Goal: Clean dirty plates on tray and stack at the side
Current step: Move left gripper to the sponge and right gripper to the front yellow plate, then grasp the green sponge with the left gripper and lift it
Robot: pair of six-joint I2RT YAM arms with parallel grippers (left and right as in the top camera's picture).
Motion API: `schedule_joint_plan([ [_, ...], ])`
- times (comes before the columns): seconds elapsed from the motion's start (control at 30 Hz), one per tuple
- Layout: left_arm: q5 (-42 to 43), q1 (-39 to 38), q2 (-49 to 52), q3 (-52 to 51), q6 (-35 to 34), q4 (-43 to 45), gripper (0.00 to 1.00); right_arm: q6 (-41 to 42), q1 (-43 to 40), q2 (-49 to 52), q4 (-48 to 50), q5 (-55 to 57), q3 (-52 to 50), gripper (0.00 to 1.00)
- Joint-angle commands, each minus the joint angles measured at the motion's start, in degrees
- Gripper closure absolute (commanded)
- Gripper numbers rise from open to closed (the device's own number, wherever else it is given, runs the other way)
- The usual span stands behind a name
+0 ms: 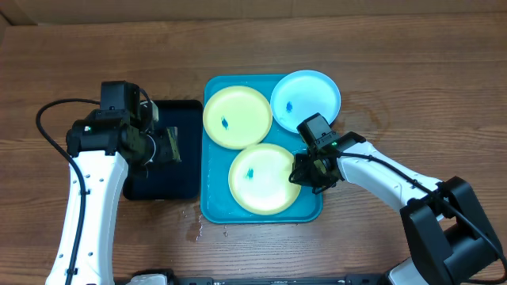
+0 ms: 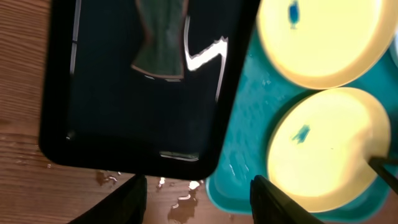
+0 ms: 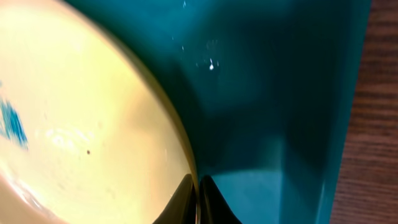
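I will next grip the greenish sponge-like piece across its narrow middle (image 1: 169,142) (image 2: 165,33) with my left gripper, so its flared end stays free to clean the plate.
The turquoise tray (image 1: 212,207) holds three plates, each with a blue smudge: a pale yellow one (image 1: 237,117) at the back, a light blue one (image 1: 306,96) at the back right, and a pale yellow one (image 1: 264,179) at the front. My right gripper (image 1: 305,176) is shut on the right rim of the front yellow plate (image 3: 81,124); in the right wrist view its tips (image 3: 198,183) pinch the thin edge over the tray floor (image 3: 280,93). My left gripper (image 2: 198,190) stands open over the black tray, with nothing between its fingers.
A black tray (image 1: 162,186) lies left of the turquoise one, with a greenish sponge-like piece (image 2: 160,43) in it. Water drops (image 2: 186,205) lie on the wooden table by both trays' front corners. Bare wood surrounds both trays.
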Motion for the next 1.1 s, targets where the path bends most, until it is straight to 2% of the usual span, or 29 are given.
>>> schedule_joint_plan([
  [0.0, -3.78, -0.11, 0.46, -0.94, -2.40, 1.29, 0.48, 0.79, 0.15, 0.20, 0.68, 0.59, -0.35, 0.96],
  [0.27, -3.82, -0.09, 4.79, -1.11, -2.84, 5.81, 0.50, 0.79, 0.15, 0.20, 0.66, 0.61, -0.35, 0.96],
  [0.53, -4.50, -0.09, 14.45, -1.11, -3.26, 12.79, 0.52, 0.81, 0.15, 0.20, 1.09, -0.04, -0.35, 0.96],
  [0.7, -4.68, 0.00, 19.78, -1.11, -3.63, 17.16, 0.62, 0.81, 0.15, 0.20, 1.49, -0.46, -0.35, 0.95],
  [0.87, -5.99, 0.04, 23.56, -1.11, -0.39, 18.21, 0.65, 1.27, 0.15, 0.20, 1.51, -0.46, -0.35, 0.91],
  [1.07, -9.42, 0.33, 26.86, -1.11, 0.04, 20.13, 0.67, 1.70, 0.15, 0.20, 1.51, -0.44, -0.35, 0.91],
])
